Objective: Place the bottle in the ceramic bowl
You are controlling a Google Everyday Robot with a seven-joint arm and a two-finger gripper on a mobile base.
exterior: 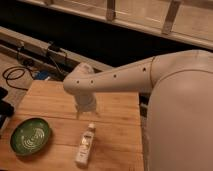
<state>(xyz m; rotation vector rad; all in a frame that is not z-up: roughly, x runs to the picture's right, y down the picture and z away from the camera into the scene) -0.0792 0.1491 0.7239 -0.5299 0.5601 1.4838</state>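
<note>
My gripper will next set the bottle (85, 145) into the ceramic bowl, so it should hold the bottle by its end with the cap (91, 129).
The bottle (85, 145) lies on its side on the wooden table (117, 132), white cap pointing away from the front edge. To its left, about a hand's width away, sits the green ceramic bowl (30, 136) with pale swirl lines and nothing inside. My gripper (85, 110) hangs from the white arm (120, 80) over the table's middle, just beyond the bottle's cap and above it. It is open and holds nothing.
Black cables (15, 75) and a dark rail (30, 50) run behind the table on the left. A dark object (4, 107) sits at the left edge. The robot's white body (182, 125) fills the right side.
</note>
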